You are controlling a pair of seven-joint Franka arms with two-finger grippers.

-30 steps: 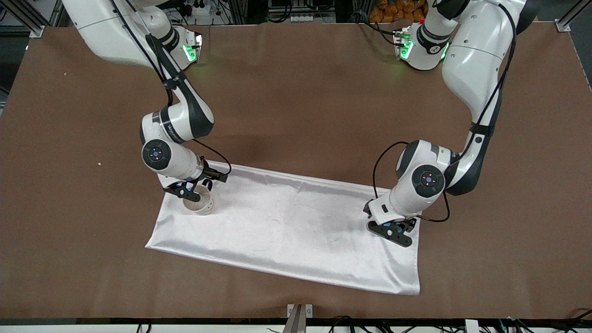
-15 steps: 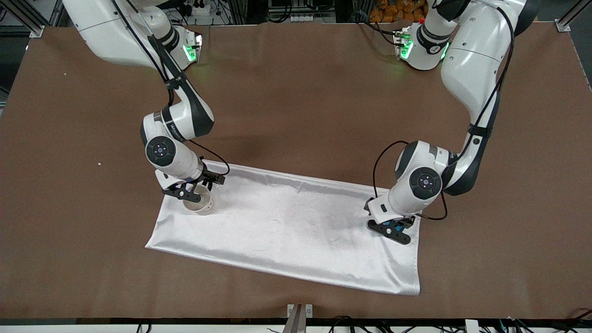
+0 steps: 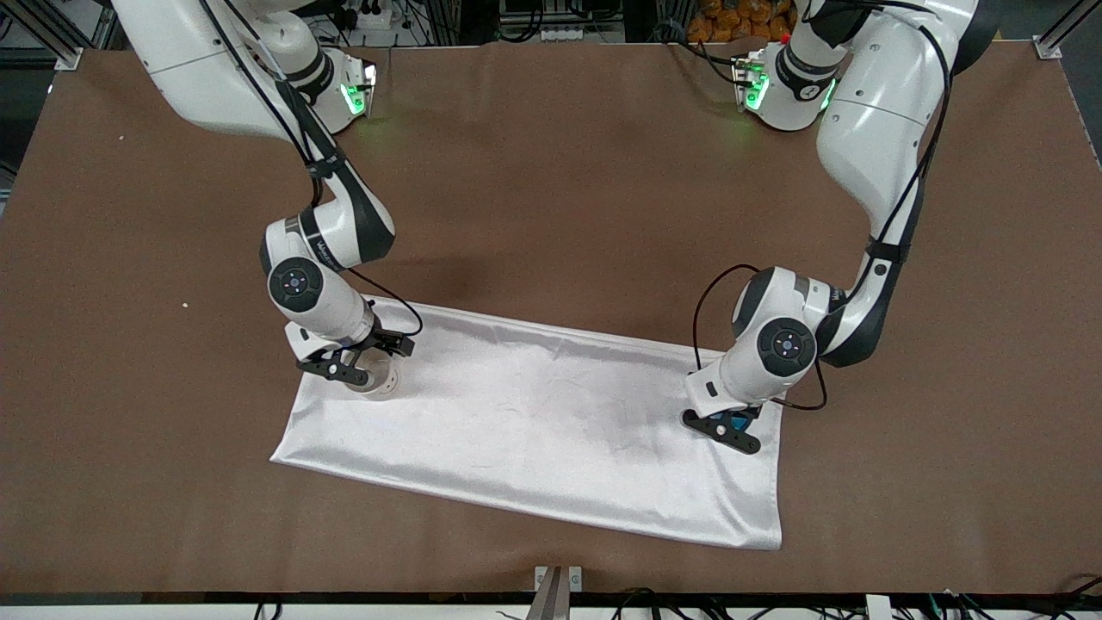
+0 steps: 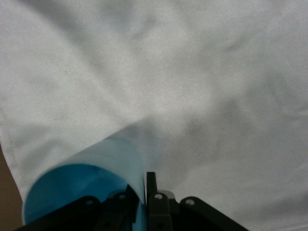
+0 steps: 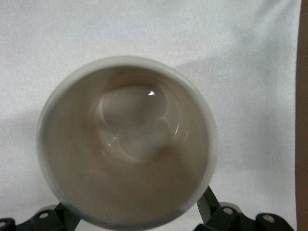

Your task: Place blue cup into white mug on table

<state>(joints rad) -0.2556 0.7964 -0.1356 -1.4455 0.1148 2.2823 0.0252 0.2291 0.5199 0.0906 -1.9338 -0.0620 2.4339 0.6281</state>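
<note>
The white mug needs to be ready for the blue cup [image 3: 739, 422], so next my right gripper needs to grab the mug by its handle [image 3: 381, 387].
The blue cup [image 4: 91, 166] stands on the white cloth at the left arm's end, and only a sliver of it [image 3: 734, 421] shows under the hand in the front view. My left gripper [image 4: 140, 188] is nearly shut on the cup's wall, one finger inside the rim and one outside. The white mug [image 5: 125, 144] stands upright and empty on the cloth's corner toward the right arm's end, partly covered in the front view [image 3: 385, 384]. My right gripper [image 3: 355, 367] is low over it and open, its fingers [image 5: 208, 204] standing on either side of the mug.
The white cloth [image 3: 534, 413] lies slightly askew on the brown table [image 3: 551, 172], with a wide bare stretch between the two cups. A small metal bracket [image 3: 557, 579] sits at the table edge nearest the front camera.
The left gripper's fingers have nearly closed on the blue cup's wall. The right gripper has come down lower around the mug, covering more of it.
</note>
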